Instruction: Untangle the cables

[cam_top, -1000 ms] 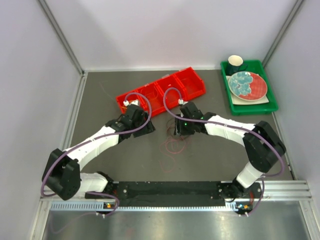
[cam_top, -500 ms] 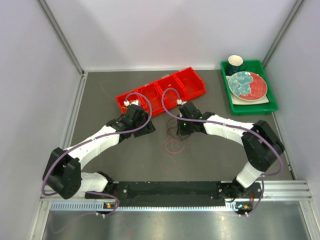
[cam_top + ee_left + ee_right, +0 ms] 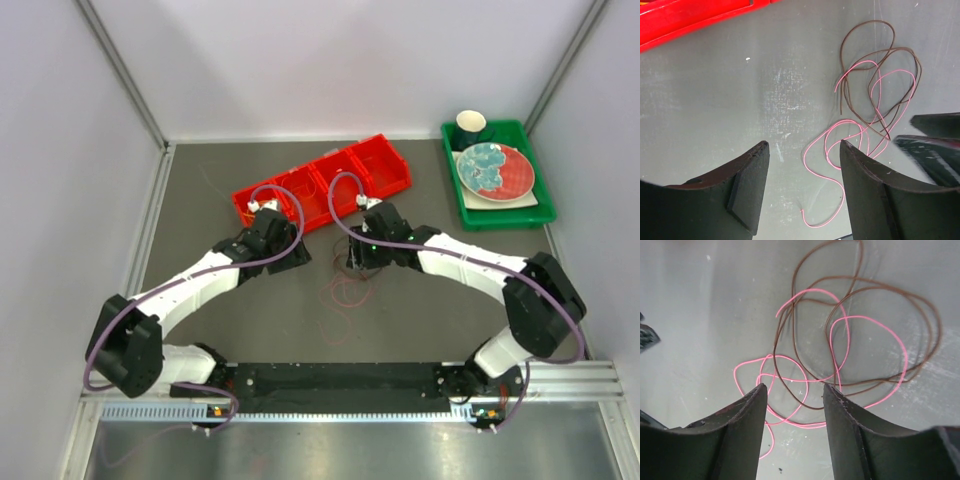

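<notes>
The brown cable's bend is still below my fingers, so it isn't time to close yet. My right gripper has to go down first and then close on the brown cable.
A pink cable [image 3: 860, 316] and a dark brown cable [image 3: 890, 290] lie tangled in loose loops on the grey table. In the top view the tangle [image 3: 348, 291] sits at mid-table, just in front of my right gripper [image 3: 358, 262]. In the right wrist view my right gripper [image 3: 794, 388] is open and empty, low over the near loops. My left gripper [image 3: 293, 257] is to the left of the tangle. In the left wrist view my left gripper [image 3: 802, 146] is open and empty, and the pink cable [image 3: 844, 121] runs between and past its fingertips, with the brown cable [image 3: 872, 21] farther off.
A row of red bins [image 3: 320, 180] stands just behind both grippers. A green tray [image 3: 500, 212] with a plate and a cup is at the back right. The right gripper's fingers [image 3: 935, 145] show at the right edge of the left wrist view. White walls close in three sides.
The right arm's elbow has swung out to the right and nearer, with its gripper staying over the tangle. The left arm and the cables look unchanged.
</notes>
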